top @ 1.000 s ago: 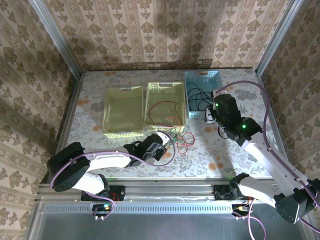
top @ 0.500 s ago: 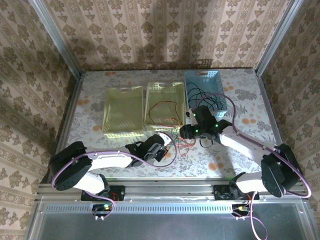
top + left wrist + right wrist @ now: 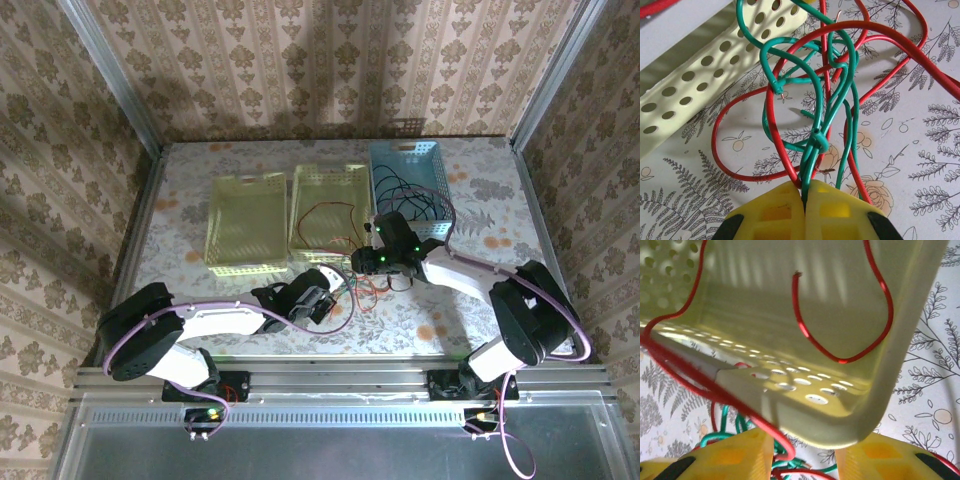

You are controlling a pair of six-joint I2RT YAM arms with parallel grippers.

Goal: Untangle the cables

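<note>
Next, to untangle the red cable, my right gripper grabs its loop (image 3: pixel 787 446) by the basket's corner and leaves out the held green cable.
A tangle of red and green cables (image 3: pixel 362 285) lies on the table just in front of the middle basket. My left gripper (image 3: pixel 333 283) is at its left side. In the left wrist view the left gripper (image 3: pixel 805 187) has its yellow fingers pressed together on a green cable (image 3: pixel 816 145), and a red cable (image 3: pixel 768 115) loops around the green one. My right gripper (image 3: pixel 362 264) hangs over the tangle at the basket's near right corner. The right gripper (image 3: pixel 804 450) stands open, a red loop beside its left finger (image 3: pixel 747 455).
Three baskets stand in a row at the back. The left yellow basket (image 3: pixel 245 222) holds nothing, the middle yellow basket (image 3: pixel 300 205) holds a red cable (image 3: pixel 330 212), and the blue basket (image 3: pixel 432 160) holds a black cable (image 3: pixel 400 190). The middle basket's corner (image 3: pixel 855 405) is close above the right fingers.
My right arm has swung left from the blue basket to the tangle by the middle basket's corner, and its jaws have opened. The left gripper has stayed put, still shut.
</note>
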